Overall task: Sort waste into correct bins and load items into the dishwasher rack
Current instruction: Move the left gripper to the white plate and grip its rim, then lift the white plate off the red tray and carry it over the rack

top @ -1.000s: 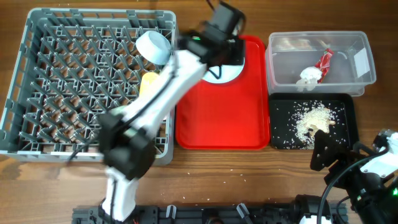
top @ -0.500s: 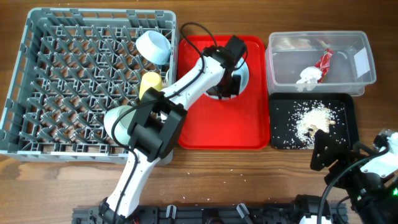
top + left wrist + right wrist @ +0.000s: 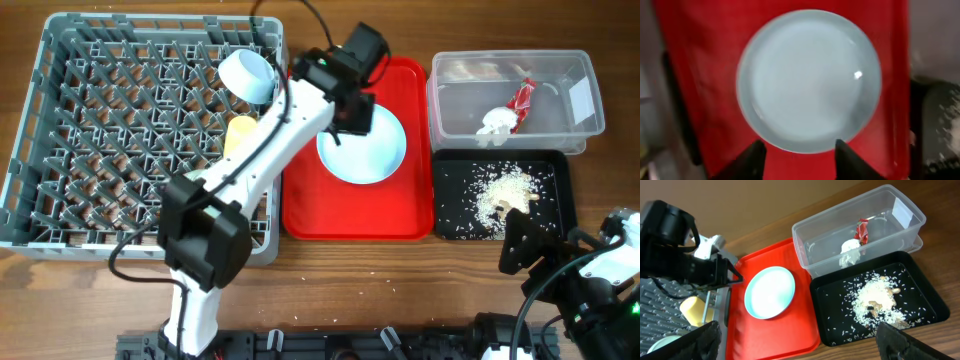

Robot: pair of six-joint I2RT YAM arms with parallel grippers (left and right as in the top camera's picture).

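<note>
The left gripper will next grab the light-blue plate's (image 3: 362, 147) rim on the side that faces the rack, so the opposite edge stays free to slot into the dishwasher rack.
The round light-blue plate (image 3: 362, 147) lies flat on the red serving tray (image 3: 300, 200). My left gripper (image 3: 352, 118) hovers over the plate's far edge, open, its black fingertips (image 3: 756, 159) apart with only red tray between them. In the grey dishwasher rack (image 3: 150, 20) sit the light-blue bowl (image 3: 247, 75) and the yellow cup (image 3: 240, 132) near its right side. The clear tub (image 3: 470, 90) holds the white napkin (image 3: 497, 122) and red wrapper (image 3: 523, 97). The black tray (image 3: 450, 170) holds rice scraps (image 3: 503, 190). My right gripper (image 3: 800, 347) is wide open and empty, near the table's front right.
The left arm (image 3: 260, 160) reaches diagonally across the rack's right edge to the red tray. The tub and black tray stand one behind the other right of the red tray, the tub at the back. Bare wood table (image 3: 380, 280) runs along the front.
The left gripper has opened and let go of the plate, which now lies flat and in full view on the red tray. The gripper came down toward the near side. The right arm is unmoved.
</note>
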